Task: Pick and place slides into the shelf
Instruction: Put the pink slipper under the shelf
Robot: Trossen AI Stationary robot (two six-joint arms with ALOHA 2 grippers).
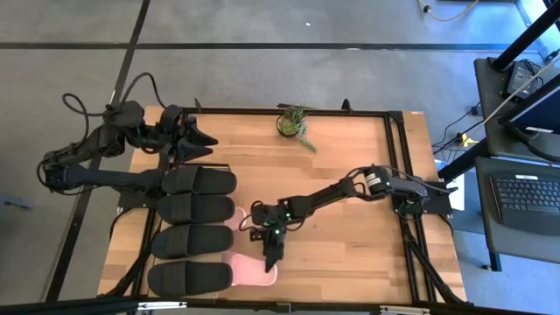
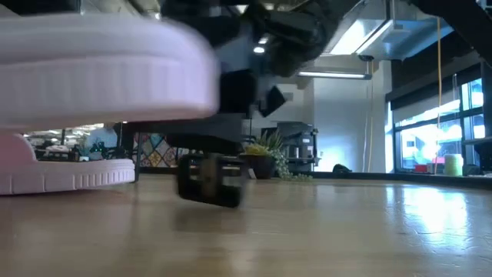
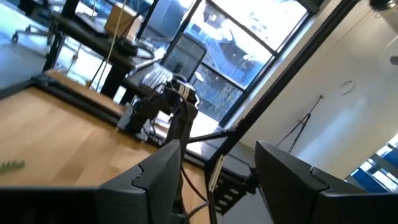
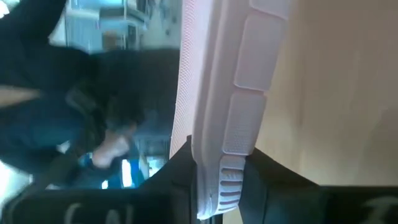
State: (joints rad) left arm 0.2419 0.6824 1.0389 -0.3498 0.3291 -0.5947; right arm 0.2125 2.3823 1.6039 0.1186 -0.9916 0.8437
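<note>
The held pink slide (image 1: 257,270) (image 4: 239,118) sticks far out from the shelf under the black slides, so my right gripper should keep holding the slide until I push it inward.
Four black slides (image 1: 194,229) lie side by side along the table's left side; I cannot make out the shelf under them. One pale pink slide (image 1: 234,219) lies on the table beside them, and in the low view it is the pink slide (image 2: 61,175) at left. A second pink slide (image 1: 252,269) is near the front edge with my right gripper (image 1: 269,259) shut on it. The held pink slide (image 2: 100,69) fills the low view's upper left. My left gripper (image 1: 199,138) stands open at the far left, above the table and holding nothing. My right gripper pinches the pink slide's sole at one end (image 4: 225,171) between its two fingers (image 4: 181,180), one on each face of the sole. The fingers come nearly level from the back, toward the table's front edge. The slide hangs roughly level, lifted clear of the table.
A small potted plant (image 1: 296,122) stands at the table's far edge. Bare wood (image 1: 350,245) lies between the slides and the right arm's base. A dark frame rail (image 1: 398,175) runs along the right side.
</note>
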